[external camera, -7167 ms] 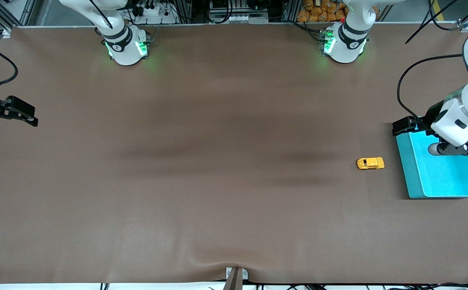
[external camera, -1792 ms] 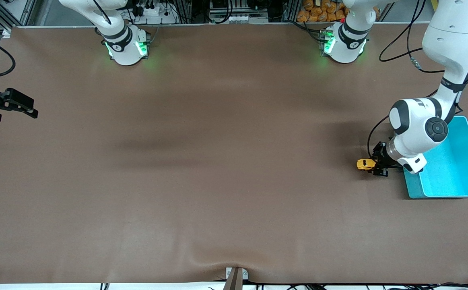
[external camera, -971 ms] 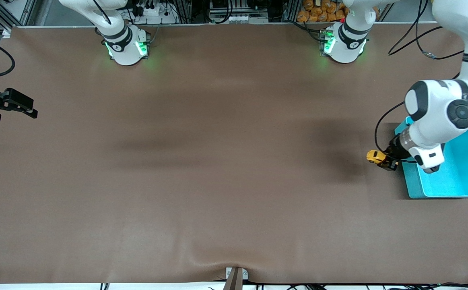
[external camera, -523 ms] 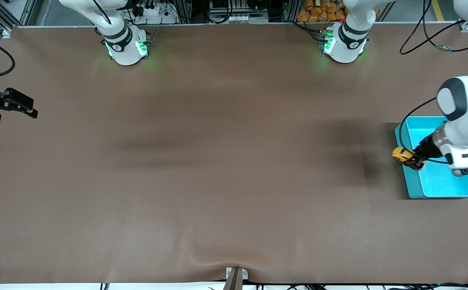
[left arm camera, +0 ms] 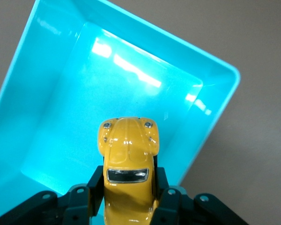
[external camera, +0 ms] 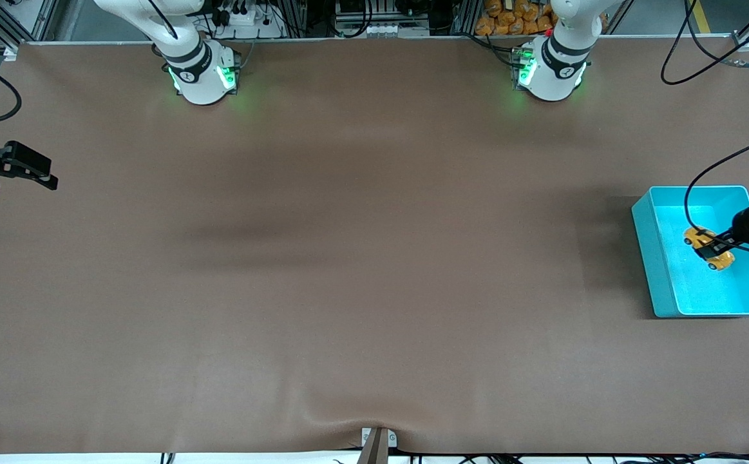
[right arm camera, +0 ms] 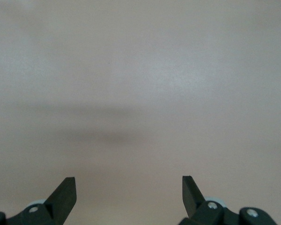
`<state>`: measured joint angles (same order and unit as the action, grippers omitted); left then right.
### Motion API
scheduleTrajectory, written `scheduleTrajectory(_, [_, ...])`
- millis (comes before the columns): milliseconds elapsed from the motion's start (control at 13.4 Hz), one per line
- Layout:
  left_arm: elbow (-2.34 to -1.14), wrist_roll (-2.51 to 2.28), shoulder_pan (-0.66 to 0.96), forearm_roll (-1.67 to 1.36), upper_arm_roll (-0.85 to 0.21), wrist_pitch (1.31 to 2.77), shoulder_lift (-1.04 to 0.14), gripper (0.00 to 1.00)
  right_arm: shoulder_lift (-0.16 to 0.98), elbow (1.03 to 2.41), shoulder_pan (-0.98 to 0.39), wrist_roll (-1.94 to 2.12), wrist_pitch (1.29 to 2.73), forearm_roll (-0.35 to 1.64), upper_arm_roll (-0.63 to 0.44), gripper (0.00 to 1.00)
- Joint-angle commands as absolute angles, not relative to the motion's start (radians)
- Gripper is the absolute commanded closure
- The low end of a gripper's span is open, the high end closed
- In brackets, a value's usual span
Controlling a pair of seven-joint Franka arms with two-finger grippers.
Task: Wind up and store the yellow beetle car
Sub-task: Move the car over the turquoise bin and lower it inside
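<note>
My left gripper keeps hold of the yellow beetle car for now, until it is lower in the turquoise bin. The car still hangs high above the bin's bottom.
The yellow beetle car (external camera: 708, 247) (left arm camera: 127, 157) is a small rounded toy with dark windows. My left gripper (external camera: 713, 247) (left arm camera: 127, 187) is shut on its sides and holds it in the air over the inside of the turquoise bin (external camera: 650, 258) (left arm camera: 61, 93), at the left arm's end of the table. The car's nose points out past the fingers (left arm camera: 94, 180). My right gripper (external camera: 23, 174) (right arm camera: 129, 192) waits open over bare table at the right arm's end, nothing between its fingers.
The brown mat (external camera: 348, 258) covers the whole table. Both arm bases (external camera: 203, 71) stand along the edge farthest from the front camera. A black cable (external camera: 696, 187) loops over the bin by the left wrist.
My left gripper carried the car from the table beside the bin to over the bin's middle, and the car now lies slanted in the front view. The right arm stayed put.
</note>
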<state>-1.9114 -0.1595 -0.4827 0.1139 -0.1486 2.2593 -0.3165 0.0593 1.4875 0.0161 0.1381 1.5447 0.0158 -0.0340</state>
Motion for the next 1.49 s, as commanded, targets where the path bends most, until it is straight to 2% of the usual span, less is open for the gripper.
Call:
scheduleTrajectory(0, [-1.847,0.015,-0.534,0.140,-0.160,2.250,-0.379,1.00,0.041,1.497,0.026,0.149,1.548,0.020,-0.031,0.00])
scheduleTrajectory(597, [-1.845,0.351,-0.615,0.140,-0.161,2.437,-0.520,1.00,0.043,1.499,0.025,0.149,1.548,0.020,-0.032,0.00])
scheduleTrajectory(1419, [-1.853,0.387,-0.598,0.150,-0.163,2.484,-0.587,1.00,0.041,1.489,0.020,0.149,1.548,0.012,-0.029,0.00])
